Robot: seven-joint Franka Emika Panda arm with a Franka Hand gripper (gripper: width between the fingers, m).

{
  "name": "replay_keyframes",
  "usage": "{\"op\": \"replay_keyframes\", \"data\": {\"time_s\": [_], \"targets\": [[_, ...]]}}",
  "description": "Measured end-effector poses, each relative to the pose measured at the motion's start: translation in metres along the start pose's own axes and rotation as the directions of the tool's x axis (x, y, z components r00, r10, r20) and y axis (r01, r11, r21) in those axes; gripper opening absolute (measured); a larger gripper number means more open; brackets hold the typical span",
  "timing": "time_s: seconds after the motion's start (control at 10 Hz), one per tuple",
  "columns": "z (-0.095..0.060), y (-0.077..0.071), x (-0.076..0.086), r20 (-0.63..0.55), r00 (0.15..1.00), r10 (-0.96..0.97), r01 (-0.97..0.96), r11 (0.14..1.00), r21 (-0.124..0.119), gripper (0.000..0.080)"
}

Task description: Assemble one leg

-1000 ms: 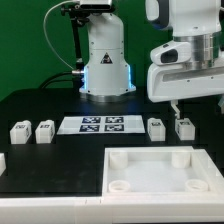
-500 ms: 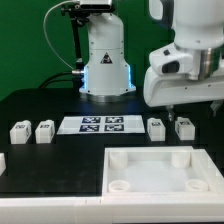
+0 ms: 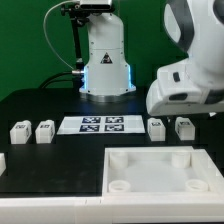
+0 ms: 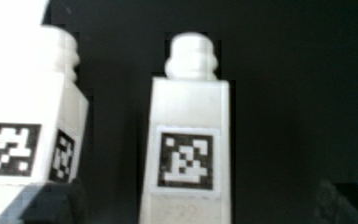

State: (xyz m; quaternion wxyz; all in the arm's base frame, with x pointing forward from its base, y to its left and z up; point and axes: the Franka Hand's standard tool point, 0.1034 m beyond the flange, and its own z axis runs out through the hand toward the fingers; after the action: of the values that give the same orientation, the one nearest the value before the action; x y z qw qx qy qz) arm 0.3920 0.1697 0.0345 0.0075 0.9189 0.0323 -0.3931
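Observation:
The gripper takes the leg by its tagged body [image 4: 186,160] next, so the leg's peg end stays free to enter the tray's socket.
Four small white legs with marker tags lie on the black table. Two are at the exterior view's left [image 3: 18,131] [image 3: 44,131] and two at its right [image 3: 155,127] [image 3: 184,128]. My gripper [image 3: 184,113] hangs low, just above the rightmost leg. In the wrist view that leg [image 4: 190,140] lies flat in the middle, its peg end pointing away, with its neighbour [image 4: 25,130] beside it. My gripper [image 4: 194,208] is open. Its dark fingertips [image 4: 43,205] show at both sides of the leg, apart from it.
The large white tray [image 3: 112,160] with corner sockets lies at the front of the table. The marker board [image 3: 102,125] lies between the two pairs of legs. The robot base [image 3: 105,60] stands at the back.
The arm has come down and shifted to the exterior view's right, so the hand now sits lower over the rightmost leg. The legs and the tray have not moved.

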Motion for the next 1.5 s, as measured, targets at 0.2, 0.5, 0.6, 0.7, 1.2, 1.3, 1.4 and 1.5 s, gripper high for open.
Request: {"op": "replay_keyframes", "data": {"time_s": [0.2, 0.5, 0.6, 0.7, 1.2, 1.3, 1.4, 1.5], "targets": [[0.001, -0.002, 0.01, 0.043, 0.999, -0.002, 0.002, 1.0, 0.003, 0.0649], [0.026, -0.001, 0.004, 0.083, 0.997, 0.003, -0.003, 1.0, -0.007, 0.0649], [0.029, -0.002, 0.003, 0.087, 0.996, 0.003, -0.002, 1.0, -0.009, 0.0649], [0.031, -0.003, 0.003, 0.092, 0.996, 0.01, -0.009, 1.0, -0.012, 0.0649], [0.032, -0.002, 0.003, 0.092, 0.996, 0.01, -0.009, 1.0, -0.012, 0.0287], [0.032, -0.002, 0.003, 0.093, 0.996, 0.01, -0.009, 1.0, -0.012, 0.0287], [0.032, -0.002, 0.003, 0.093, 0.996, 0.01, -0.009, 1.0, -0.012, 0.0287], [0.032, -0.002, 0.003, 0.092, 0.996, 0.01, -0.009, 1.0, -0.012, 0.0288]]}}
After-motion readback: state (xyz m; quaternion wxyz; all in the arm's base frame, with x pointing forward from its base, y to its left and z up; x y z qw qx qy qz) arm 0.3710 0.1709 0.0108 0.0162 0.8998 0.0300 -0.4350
